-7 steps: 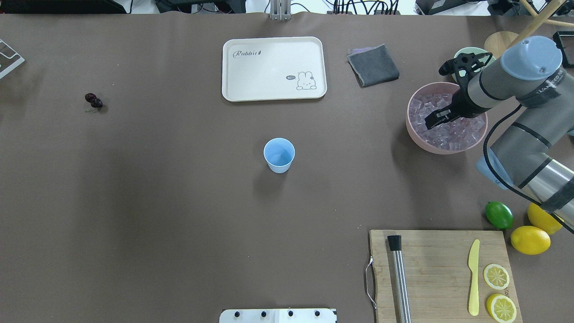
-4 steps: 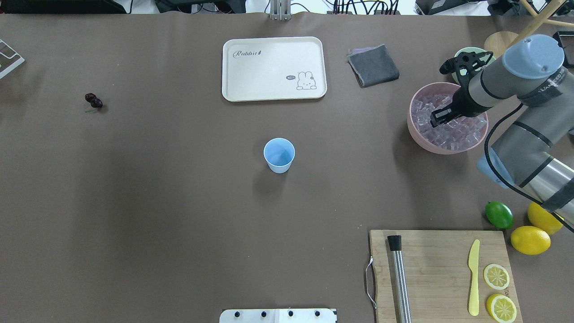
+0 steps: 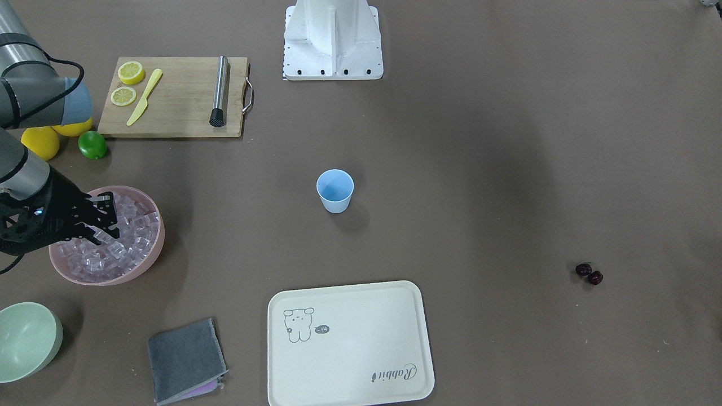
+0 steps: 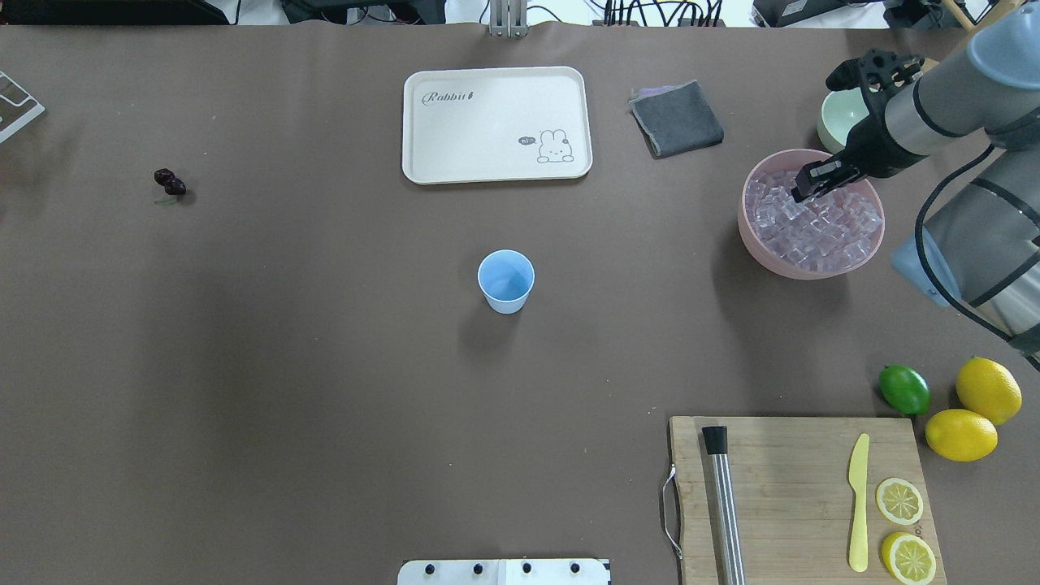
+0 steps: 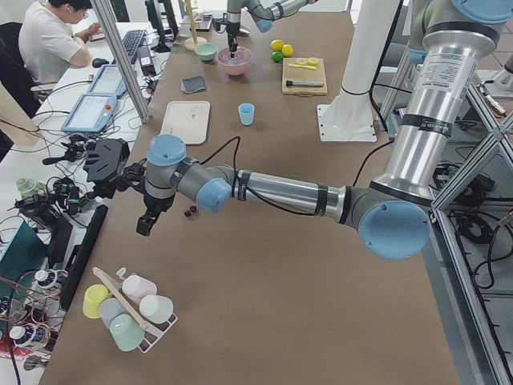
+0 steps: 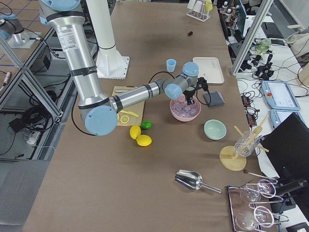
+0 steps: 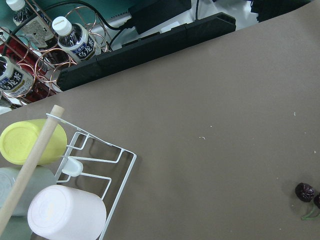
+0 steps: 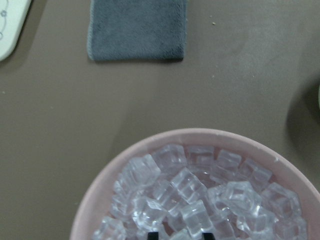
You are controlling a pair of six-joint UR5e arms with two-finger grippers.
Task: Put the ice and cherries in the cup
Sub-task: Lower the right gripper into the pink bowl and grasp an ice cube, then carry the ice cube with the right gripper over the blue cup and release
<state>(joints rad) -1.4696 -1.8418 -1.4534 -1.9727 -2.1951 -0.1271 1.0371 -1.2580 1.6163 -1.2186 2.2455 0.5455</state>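
My right gripper carries the clear ice cube between its fingers over to the blue cup next, to put ice in the cup.
The light blue cup (image 4: 505, 279) stands upright at the table's middle, also in the front view (image 3: 335, 190). The cherries (image 4: 170, 183) lie far left on the table, at the right edge in the left wrist view (image 7: 310, 194). The ice (image 4: 821, 227) fills the pink bowl (image 4: 751, 236) at the right. My right gripper (image 4: 816, 180) is over that bowl, jaws closed on a clear ice cube, tips above the other cubes (image 8: 190, 190). My left gripper (image 5: 144, 224) hangs beyond the cherries near the table's left end. I cannot tell whether it is open or shut.
A cream tray (image 4: 496, 122) and a grey cloth (image 4: 676, 119) lie at the back. A pale green bowl (image 4: 837, 114) stands behind the pink bowl. A cutting board (image 4: 780, 487), a lime (image 4: 904, 389) and lemons (image 4: 960, 434) are front right. A cup rack (image 7: 75, 170) is by the left gripper.
My right gripper has risen a little over the pink bowl. The cup and cherries have not moved.
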